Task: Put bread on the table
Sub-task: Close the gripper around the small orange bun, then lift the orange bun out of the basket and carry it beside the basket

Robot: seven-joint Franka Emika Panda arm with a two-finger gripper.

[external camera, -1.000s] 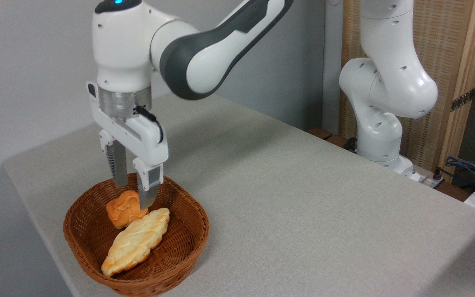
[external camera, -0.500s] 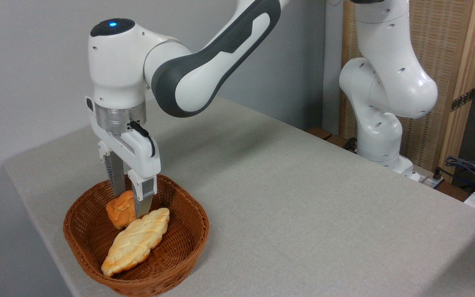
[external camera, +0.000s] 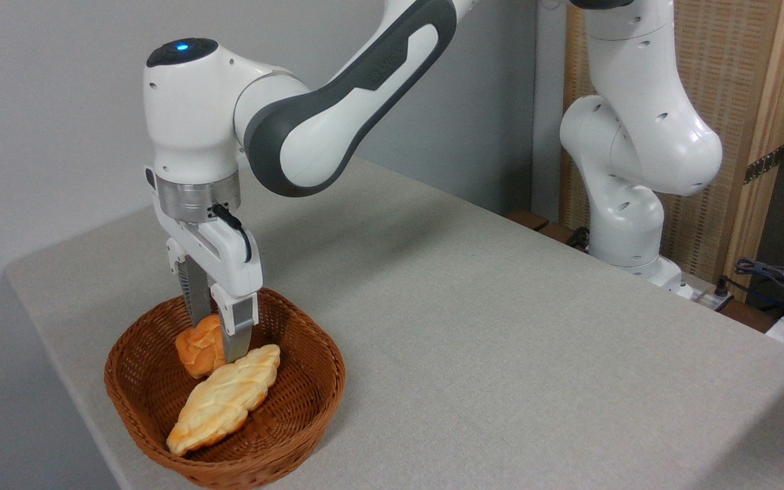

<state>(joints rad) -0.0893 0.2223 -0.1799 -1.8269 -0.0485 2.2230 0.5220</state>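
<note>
I'll next grab the orange-brown knotted bun by its rounded body (external camera: 199, 346) to put bread on the tabletop.
The bread (external camera: 196, 350), a small orange-brown knotted bun, lies at the back of a brown wicker basket (external camera: 303, 401) on the grey-beige table (external camera: 474, 320). My gripper (external camera: 215, 339) points straight down into the basket and is open. Its fingers straddle the bun: the front finger (external camera: 235, 337) covers the bun's right side, and the rear finger's tip is hidden behind the bun. I cannot tell whether the pads touch it.
A longer pale-yellow braided loaf (external camera: 225, 398) lies in the basket right in front of the bun, against the front finger. The basket sits near the table's left front edge. The arm's white base (external camera: 627, 224) stands at the back right, with cables (external camera: 783, 282) beyond it.
The gripper has come down into the basket, from just above the bun to either side of it. The bun and the loaf have not moved.
</note>
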